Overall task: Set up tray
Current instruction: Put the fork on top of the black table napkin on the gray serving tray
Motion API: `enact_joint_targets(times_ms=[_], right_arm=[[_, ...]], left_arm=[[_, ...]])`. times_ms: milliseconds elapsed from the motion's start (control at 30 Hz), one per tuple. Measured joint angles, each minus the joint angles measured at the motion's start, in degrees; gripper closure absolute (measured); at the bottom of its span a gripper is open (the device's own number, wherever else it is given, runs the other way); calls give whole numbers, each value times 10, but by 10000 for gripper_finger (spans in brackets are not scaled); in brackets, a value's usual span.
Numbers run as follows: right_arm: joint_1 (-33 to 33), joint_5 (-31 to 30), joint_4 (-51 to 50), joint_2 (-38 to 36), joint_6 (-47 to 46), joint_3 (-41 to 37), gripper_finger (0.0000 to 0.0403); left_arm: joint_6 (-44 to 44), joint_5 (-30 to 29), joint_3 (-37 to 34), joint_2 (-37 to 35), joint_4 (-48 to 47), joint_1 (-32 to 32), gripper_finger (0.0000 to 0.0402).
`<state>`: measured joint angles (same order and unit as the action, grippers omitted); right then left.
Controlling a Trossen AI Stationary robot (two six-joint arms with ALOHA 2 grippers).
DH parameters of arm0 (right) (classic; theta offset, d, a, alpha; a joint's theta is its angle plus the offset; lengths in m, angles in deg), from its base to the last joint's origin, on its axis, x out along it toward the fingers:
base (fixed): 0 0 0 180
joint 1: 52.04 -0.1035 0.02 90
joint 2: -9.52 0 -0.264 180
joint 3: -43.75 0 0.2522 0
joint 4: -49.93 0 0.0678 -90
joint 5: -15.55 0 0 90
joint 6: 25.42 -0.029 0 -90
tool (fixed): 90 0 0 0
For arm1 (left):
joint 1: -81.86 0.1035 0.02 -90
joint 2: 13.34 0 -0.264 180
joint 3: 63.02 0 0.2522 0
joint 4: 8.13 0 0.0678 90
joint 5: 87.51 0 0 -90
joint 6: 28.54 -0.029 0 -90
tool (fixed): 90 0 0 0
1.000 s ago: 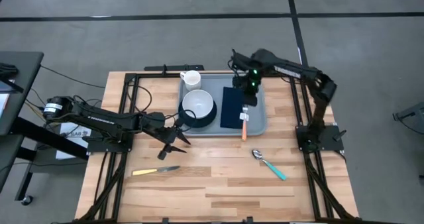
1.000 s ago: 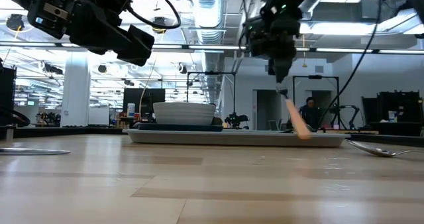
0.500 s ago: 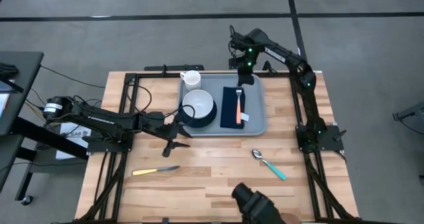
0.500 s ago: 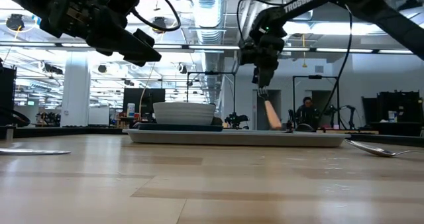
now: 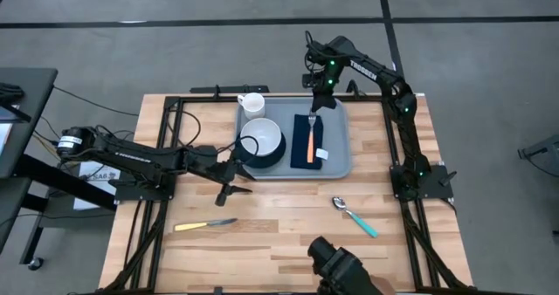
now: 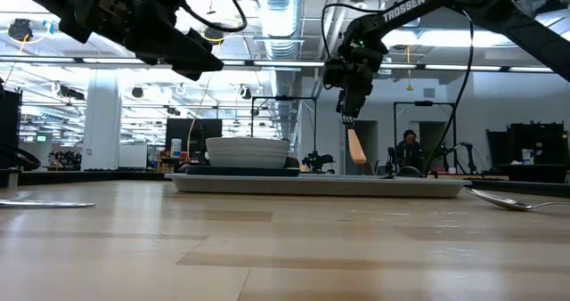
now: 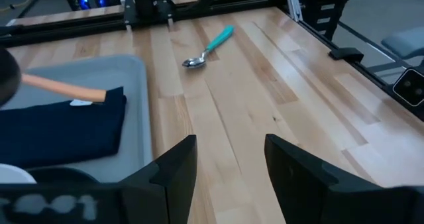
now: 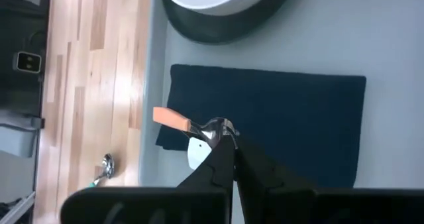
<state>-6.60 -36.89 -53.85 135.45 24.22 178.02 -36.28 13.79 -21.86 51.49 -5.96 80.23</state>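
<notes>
My right gripper should lower about 8 cm to lay the fork flat on the navy napkin (image 5: 303, 151) before opening: the fork still has its orange handle (image 5: 310, 151) floating above the napkin.
The light blue-grey tray (image 5: 341, 160) lies at the table's far middle. It holds a white bowl (image 5: 260, 138) on a dark plate, a white mug (image 5: 251, 104) and a navy folded napkin (image 5: 303, 151). My right gripper (image 5: 315, 105) is above the tray's far edge, shut on an orange-handled fork (image 5: 311, 138) that is over the napkin. My left gripper (image 5: 229, 185) is open and empty, left of the tray's near left corner. My right gripper pinches the fork's tines (image 8: 213, 126) between its two fingertips, coming from above and pointing down. The fork hangs below the fingers, slanting, with its orange handle (image 6: 355, 147) lowest, above the napkin. Whether the handle's end touches the napkin, I cannot tell.
A teal-handled spoon (image 5: 354, 216) lies on the wood near the tray's near right corner. A yellow-handled knife (image 5: 205, 225) lies at the near left. A dark rounded thing (image 5: 339, 267) shows at the table's near edge. Black frame rails run along the table's sides.
My right gripper has risen and gone toward the far edge and a little left, still shut on the fork. The fork's handle has come up off the tray right of the napkin, and the fork now hangs over the napkin.
</notes>
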Motion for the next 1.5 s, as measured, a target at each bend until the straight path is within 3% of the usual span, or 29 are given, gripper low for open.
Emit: enact_joint_targets(times_ms=[267,600,1000,1500], right_arm=[[-13,2,35,0,27,0,403],[16,63,27,0,61,-1,403],[55,134,37,0,104,-103,403],[41,105,112,3,98,-137,403]], left_arm=[[-8,-14,12,0,3,0,234],[-8,-16,14,0,17,0,234],[-5,-16,14,0,29,0,234],[-14,-17,14,0,54,0,234]])
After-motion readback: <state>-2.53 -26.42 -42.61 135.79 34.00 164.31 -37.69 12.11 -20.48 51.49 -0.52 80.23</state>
